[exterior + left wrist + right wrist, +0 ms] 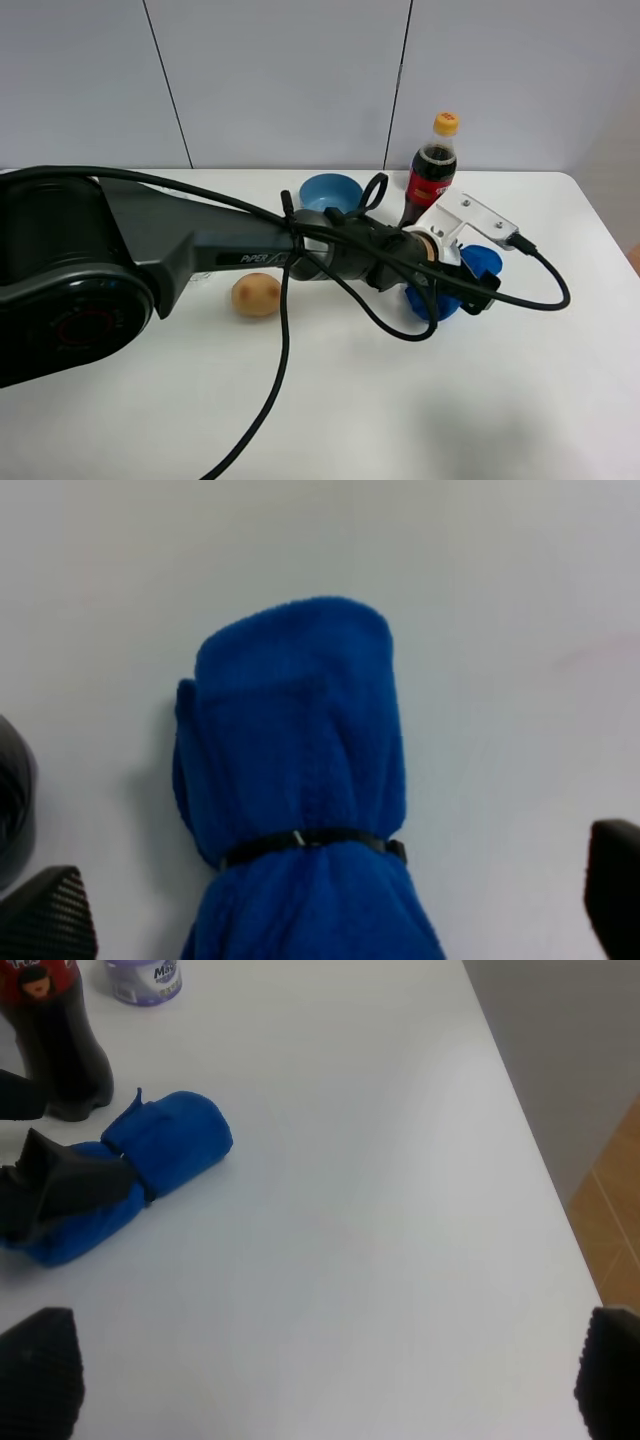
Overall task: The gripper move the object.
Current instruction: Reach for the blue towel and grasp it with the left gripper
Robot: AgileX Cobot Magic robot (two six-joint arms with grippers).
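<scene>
I will next pick up the rolled blue towel by its near half, short of the black band (305,845), with my left gripper, so that I can move it.
A rolled blue towel (485,263) tied with a black band lies on the white table, right of centre, just in front of a cola bottle (430,180). My left gripper (458,288) reaches across and is lowered over the roll. In the left wrist view the towel (300,770) fills the middle, and the left gripper (330,895) is open with one dark fingertip (45,915) on each side of it. The right wrist view shows the towel (165,1145) with a left finger (60,1185) in front of it. My right gripper (320,1380) is open and empty above bare table.
A blue bowl (330,190) stands behind the left arm. A brown potato (256,295) lies left of centre. A white and purple cup (145,978) stands beside the cola bottle (55,1050). The table's right edge (530,1150) borders the floor.
</scene>
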